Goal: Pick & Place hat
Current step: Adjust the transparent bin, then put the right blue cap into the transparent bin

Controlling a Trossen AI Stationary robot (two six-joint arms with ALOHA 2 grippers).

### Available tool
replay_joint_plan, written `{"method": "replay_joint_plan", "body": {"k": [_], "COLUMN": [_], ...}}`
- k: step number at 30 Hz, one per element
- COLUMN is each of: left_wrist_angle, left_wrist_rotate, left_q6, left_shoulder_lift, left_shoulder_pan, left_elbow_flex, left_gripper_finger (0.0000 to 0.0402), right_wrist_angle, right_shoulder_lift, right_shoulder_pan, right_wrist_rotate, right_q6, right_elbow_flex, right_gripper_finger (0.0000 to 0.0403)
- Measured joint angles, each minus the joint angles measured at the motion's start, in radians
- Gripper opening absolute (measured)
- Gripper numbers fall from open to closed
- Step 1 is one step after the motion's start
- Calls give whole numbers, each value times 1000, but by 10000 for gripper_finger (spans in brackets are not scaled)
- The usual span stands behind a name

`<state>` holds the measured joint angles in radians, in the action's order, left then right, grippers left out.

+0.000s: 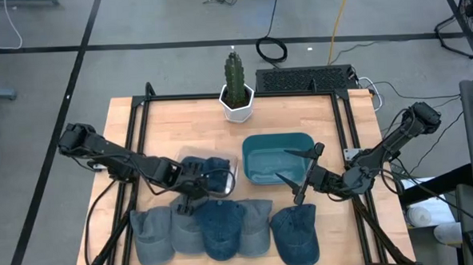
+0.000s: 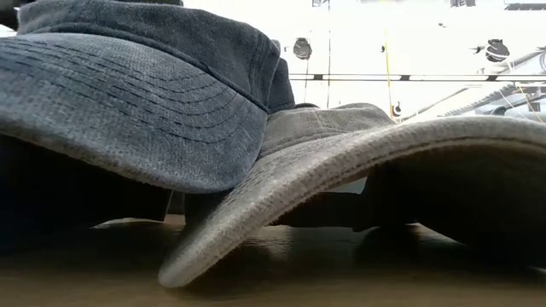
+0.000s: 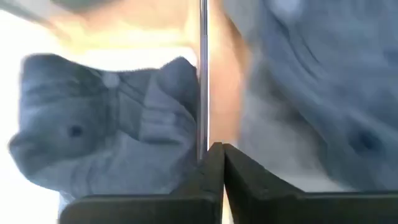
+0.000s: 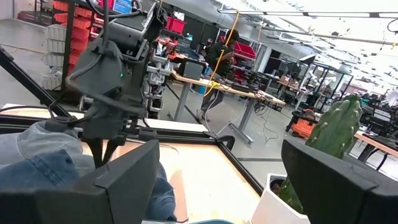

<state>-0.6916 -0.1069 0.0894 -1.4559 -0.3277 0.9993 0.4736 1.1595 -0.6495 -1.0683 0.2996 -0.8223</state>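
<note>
The right gripper will next pass the dark blue hat to the left gripper, so it will first grab the hat by its top [image 1: 292,226].
Several denim hats lie along the table's near edge, some grey [image 1: 154,233] and some dark blue [image 1: 221,226] [image 1: 295,232]; two brims fill the low view [image 2: 128,102] [image 2: 358,162]. One more dark blue hat [image 1: 206,169] lies in a clear box [image 1: 237,174], and it also shows in the left wrist view [image 3: 93,130]. My left gripper [image 1: 199,187] [image 3: 219,163] is shut at the box's near side, by its thin clear wall [image 3: 202,81]. My right gripper [image 1: 305,174] [image 4: 230,186] is wide open and empty above the near right corner of a teal bin [image 1: 279,156]. My left gripper's shut fingertips [image 3: 208,163] stand right at the end of the clear box's wall edge [image 3: 202,124], pointing steeply down from above. I cannot tell whether they touch the wall or the hats beside it.
A cactus in a white pot [image 1: 236,91] stands at the table's far edge, and it shows in the right wrist view [image 4: 336,143]. The teal bin holds nothing that shows. Bare wood lies at the far left [image 1: 164,128] and far right of the table.
</note>
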Motion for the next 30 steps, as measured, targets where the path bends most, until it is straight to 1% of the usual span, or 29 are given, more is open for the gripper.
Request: {"method": "replay_joint_plan", "body": {"k": [3,6,12,17,22,23,27,30], "left_wrist_angle": [57,72,75,131,176,173,179,235], "left_wrist_rotate": [-74,-100,-111,-139,-111,-102,-87,-103], "left_q6": [-1,-5,28,44,36,18,-51,-93], "left_shoulder_lift": [0,0,0,0,1,5,37,79], "left_shoulder_pan": [9,19,48,68,81,76,41,10], "left_elbow_flex": [0,0,0,0,0,0,0,0], "left_gripper_finger": [27,30,30,30,31,30,30,30], "right_wrist_angle": [0,0,0,0,-1,-3,-9,-18], "right_shoulder_lift": [0,0,0,0,0,0,0,0], "right_shoulder_pan": [0,0,0,0,0,0,-6,-24], "right_wrist_rotate": [0,0,0,0,3,18,137,179], "right_q6": [0,0,0,0,0,1,7,-10], "right_elbow_flex": [0,0,0,0,0,0,0,0], "right_gripper_finger": [325,325,325,325,325,325,325,325]}}
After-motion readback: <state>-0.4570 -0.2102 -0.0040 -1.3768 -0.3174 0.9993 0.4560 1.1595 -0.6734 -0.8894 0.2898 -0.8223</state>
